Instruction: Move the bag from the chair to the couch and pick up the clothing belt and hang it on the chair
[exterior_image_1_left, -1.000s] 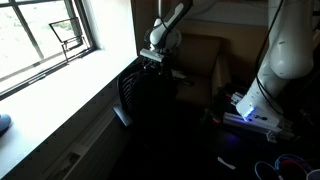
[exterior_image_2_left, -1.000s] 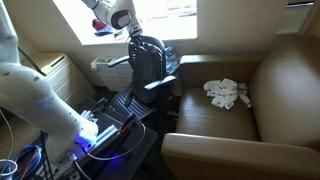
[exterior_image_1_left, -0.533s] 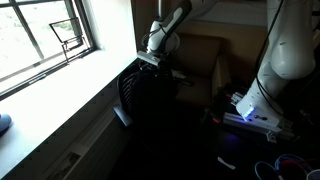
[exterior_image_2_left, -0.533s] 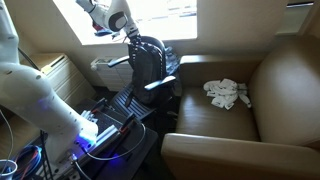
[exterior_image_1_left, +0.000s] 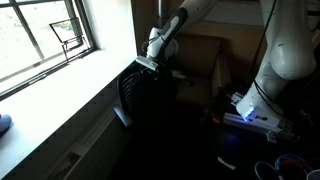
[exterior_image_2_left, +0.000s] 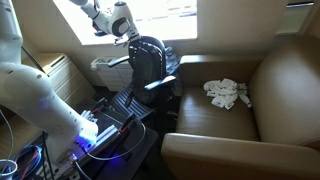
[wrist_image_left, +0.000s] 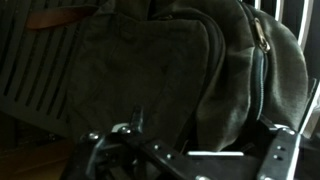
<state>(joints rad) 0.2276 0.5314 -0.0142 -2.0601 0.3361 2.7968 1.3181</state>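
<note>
My gripper closes on the bag now, since the dark bag's bulging edge beside the zipper lies between my open fingers. Closing now would catch the bag.
The dark bag (wrist_image_left: 190, 70) fills the wrist view, hanging against the slatted back of the black chair (exterior_image_2_left: 150, 62), with its zipper on the right. In both exterior views my gripper (exterior_image_2_left: 129, 33) is at the top of the chair's back (exterior_image_1_left: 135, 95), on the window side. In the wrist view my gripper (wrist_image_left: 205, 145) is open. Its two fingers stand wide apart on either side of the bag's lower bulge, close to the fabric. The brown couch (exterior_image_2_left: 275, 95) stands beside the chair and also shows in an exterior view (exterior_image_1_left: 205, 60). I cannot make out the clothing belt.
A white crumpled cloth (exterior_image_2_left: 226, 93) lies on the couch seat. A tan strap (wrist_image_left: 60, 16) crosses the top left of the wrist view. The window sill (exterior_image_1_left: 70, 85) runs beside the chair. My arm's base with a blue light (exterior_image_2_left: 92, 135) and cables sit on a black table.
My gripper has shifted slightly toward the window side of the chair's top and tilted a little. The bag and chair have not moved.
</note>
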